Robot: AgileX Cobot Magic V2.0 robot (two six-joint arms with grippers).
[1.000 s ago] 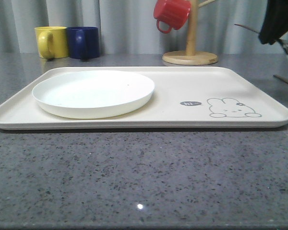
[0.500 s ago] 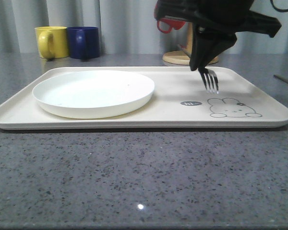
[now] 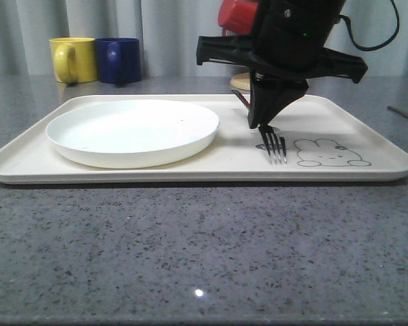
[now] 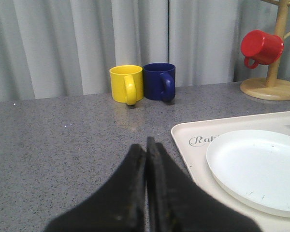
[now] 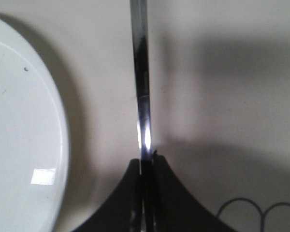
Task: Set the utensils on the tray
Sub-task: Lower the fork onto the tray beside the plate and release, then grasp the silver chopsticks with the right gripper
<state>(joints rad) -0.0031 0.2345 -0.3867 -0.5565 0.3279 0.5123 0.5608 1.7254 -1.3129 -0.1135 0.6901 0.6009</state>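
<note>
My right gripper holds the fork with its teeth resting on the cream tray beside the plate point(image 3: 132, 130), so I need to open it, and the fork would lie there.
My right gripper point(image 3: 262, 124) is shut on the silver fork point(image 3: 275, 144), low over the cream tray point(image 3: 367, 115), between the white plate point(image 3: 132, 130) and the rabbit drawing point(image 3: 326, 152). The tines point toward the tray's near rim and sit at or just above its surface. In the right wrist view the fork's shiny handle point(image 5: 141, 87) runs straight out from the closed right gripper point(image 5: 146, 162), with the plate point(image 5: 24, 135) beside it. My left gripper point(image 4: 146, 145) is shut and empty over the grey counter, beside the tray point(image 4: 193, 133). A dark thin stick point(image 3: 404, 114) lies at the far right.
A yellow mug point(image 3: 73, 59) and a blue mug point(image 3: 118, 60) stand behind the tray at the back left. A wooden mug stand point(image 3: 269, 80) with a red mug point(image 3: 236, 15) stands behind my right arm. The grey stone counter point(image 3: 190, 251) stretches in front of the tray.
My right arm came in from the far right with the fork, crossed over the tray to the left and dropped lower, bringing the tines down next to the rabbit drawing.
</note>
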